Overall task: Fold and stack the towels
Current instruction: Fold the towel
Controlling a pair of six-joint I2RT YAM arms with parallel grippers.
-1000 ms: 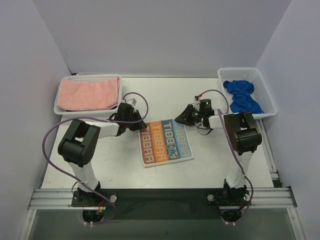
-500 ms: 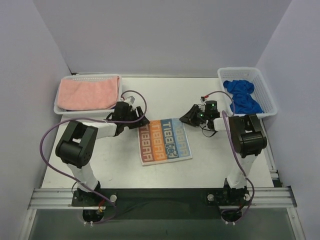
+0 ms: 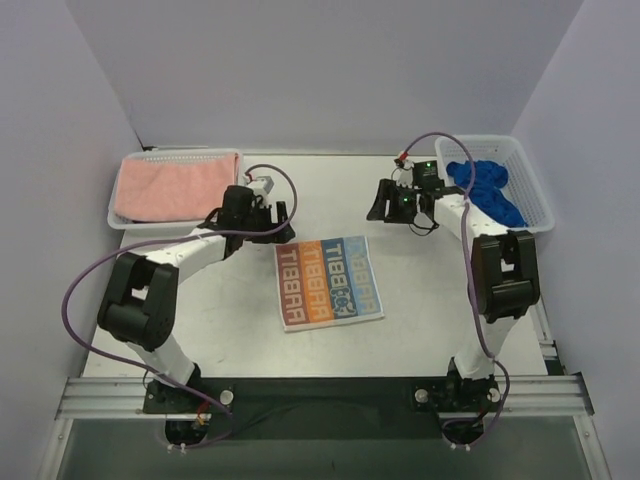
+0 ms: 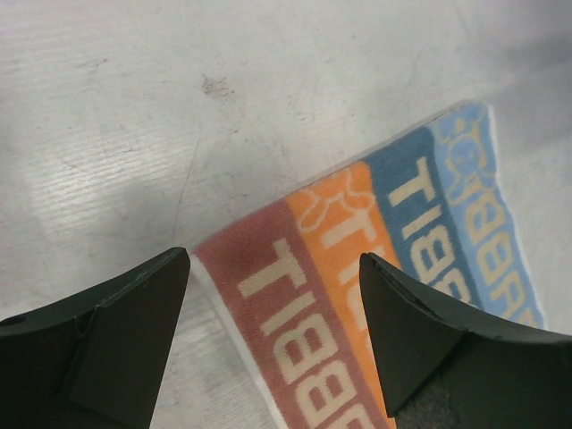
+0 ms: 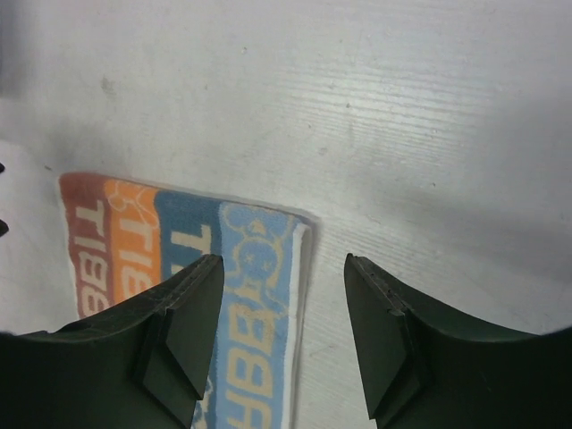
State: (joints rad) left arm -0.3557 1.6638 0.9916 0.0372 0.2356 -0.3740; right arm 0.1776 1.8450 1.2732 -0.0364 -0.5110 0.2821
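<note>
The robot's right gripper should pinch the towel's far light-blue corner [image 3: 362, 240] [image 5: 299, 227] next, with the left gripper on the towel's other far corner, to fold the RABBIT towel over.
The towel [image 3: 328, 283] with red, orange, blue and light-blue stripes and cream-white RABBIT lettering lies folded flat on the table's middle. Its far left corner [image 4: 331, 295] shows under my left gripper [image 4: 273, 264], which hovers open and empty above it. That left gripper [image 3: 272, 222] sits just beyond the towel's far left corner. My right gripper [image 5: 283, 264] is open too, holding nothing, above the towel's far right corner [image 5: 259, 259]. Seen from above, the right gripper [image 3: 385, 206] is well behind the towel. A salmon-pink towel [image 3: 172, 187] and a crumpled royal-blue towel [image 3: 485, 192] lie in baskets.
A white mesh basket [image 3: 120, 216] at the far left holds the pink towel. Another white mesh basket [image 3: 530, 180] at the far right holds the blue one. Purple cables loop off both arms. Grey walls close in the table's back and sides.
Both grippers opened, let go of the RABBIT towel's far corners and drew back from it. The right arm swung farther back toward the right basket. The towel stays flat.
</note>
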